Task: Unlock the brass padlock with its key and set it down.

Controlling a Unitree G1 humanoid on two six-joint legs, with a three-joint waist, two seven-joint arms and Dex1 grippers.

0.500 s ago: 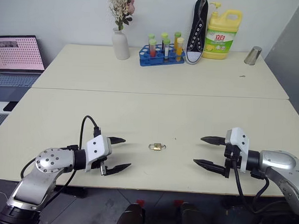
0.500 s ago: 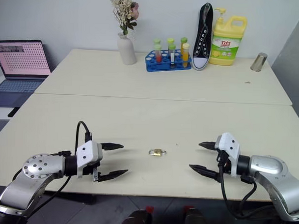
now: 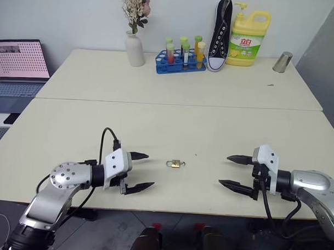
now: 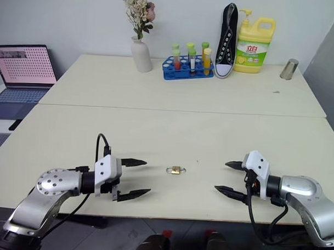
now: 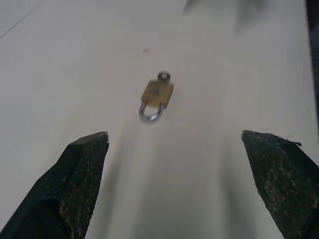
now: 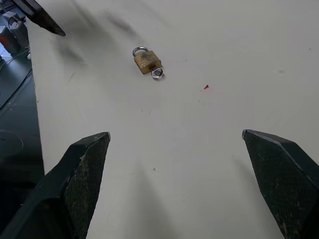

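Observation:
My left gripper grips the padlock by the flat sides of its golden body (image 3: 176, 164) next, to unlock it. The key's head (image 3: 183, 163) sticks out of the end of the body opposite the shackle.
The brass padlock (image 3: 175, 163) lies flat on the cream table (image 3: 167, 119) near its front edge, between my two grippers. It is small, with a golden body and a thin silver shackle. A small silver ring, seemingly the key's head (image 5: 163, 76), sticks out of the body's end opposite the shackle. My left gripper (image 3: 150, 170) is open a short way to the lock's left, pointing at it. On the other side my right gripper (image 3: 224, 170) is open as well, farther from the lock. Both wrist views show the padlock (image 6: 146, 60) lying beyond the spread fingers, untouched.
Along the table's back stand a white vase (image 3: 135, 49), a blue tube rack (image 3: 180, 61), a black shoe (image 3: 220, 33), a yellow detergent bottle (image 3: 248, 40) and a metal cup (image 3: 282, 61). A laptop (image 3: 18, 62) sits off to the far left. The table's front edge runs just under both grippers.
My left gripper has moved right, closer to the padlock. The right gripper has barely shifted and the padlock has stayed put.

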